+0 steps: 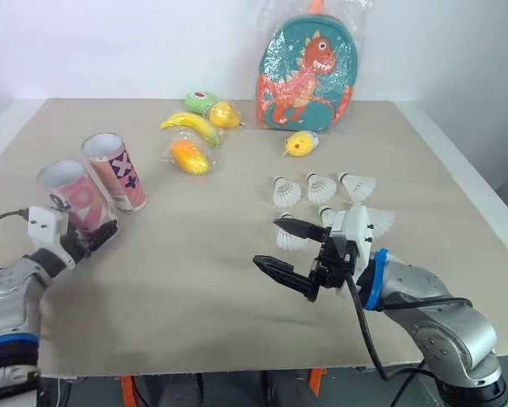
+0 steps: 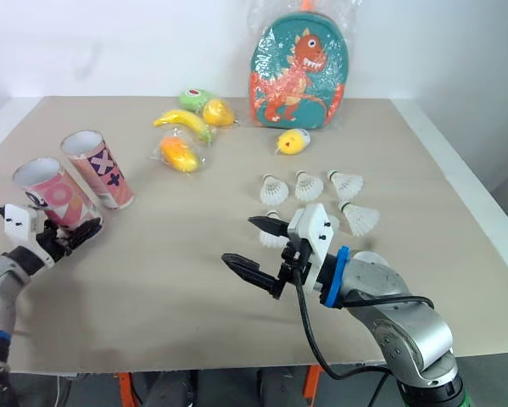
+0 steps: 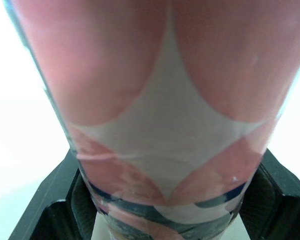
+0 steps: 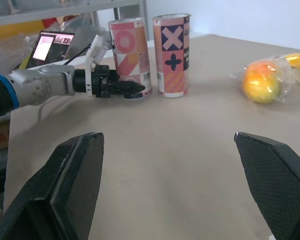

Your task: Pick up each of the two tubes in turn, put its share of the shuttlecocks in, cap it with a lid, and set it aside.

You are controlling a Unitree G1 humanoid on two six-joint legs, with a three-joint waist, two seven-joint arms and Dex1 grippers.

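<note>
I need to grab the white shuttlecock by its feathered skirt [image 1: 290,241] next with my right gripper, so that it can then go cork-first into the pink patterned tube [image 1: 69,193].
A pink patterned tube [image 1: 69,193] stands near the table's left edge, and my left gripper [image 1: 91,239] is shut on its base. In the left wrist view the tube [image 3: 160,100] sits pressed between both black fingers [image 3: 49,200]. A second tube [image 1: 115,171] with cross and plus marks stands upright just behind it, touching or nearly so. Several white shuttlecocks [image 1: 321,186] lie right of centre. My right gripper [image 1: 269,242] hovers open just left of the nearest shuttlecock [image 1: 289,240], holding nothing. Across the table, the right wrist view takes in both tubes [image 4: 129,52] and the left gripper [image 4: 117,89].
At the back lie a bagged dinosaur backpack [image 1: 306,76], a banana [image 1: 190,125], a green fruit [image 1: 201,102], a yellow fruit [image 1: 225,114], a bagged mango [image 1: 188,156] and a yellow toy [image 1: 301,144]. Bare table [image 1: 194,280] stretches between the arms.
</note>
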